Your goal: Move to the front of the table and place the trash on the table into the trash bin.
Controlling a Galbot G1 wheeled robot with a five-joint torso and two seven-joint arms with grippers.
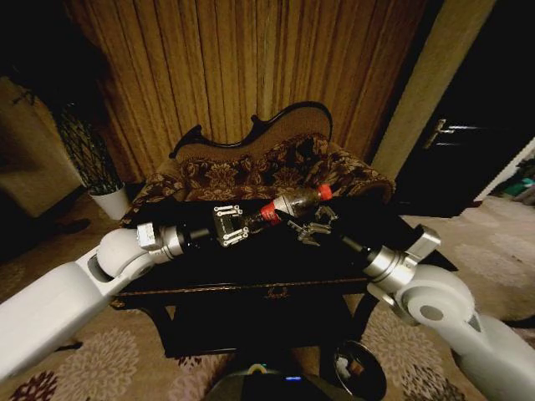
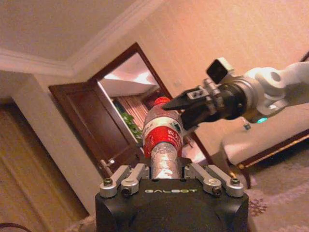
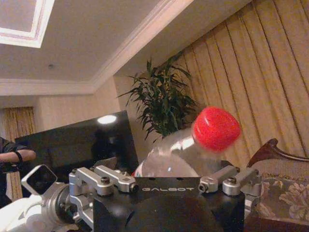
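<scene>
My right gripper grabs the bottle by its neck end below the red cap next, to carry the clear bottle to the bin.
A clear plastic bottle with a red cap and a red-white label is the trash in sight. It hangs tilted above the black glossy table. My left gripper is shut on the bottle's bottom end. My right gripper is open at the bottle's upper half, and its dark fingers straddle the neck just below the cap. In the right wrist view the bottle rises between the spread jaws. The trash bin stands on the carpet by the table's front right leg.
A floral carved-back sofa stands close behind the table. A white plant pot is at the back left. Patterned carpet lies around the table, and a dark doorway is on the right.
</scene>
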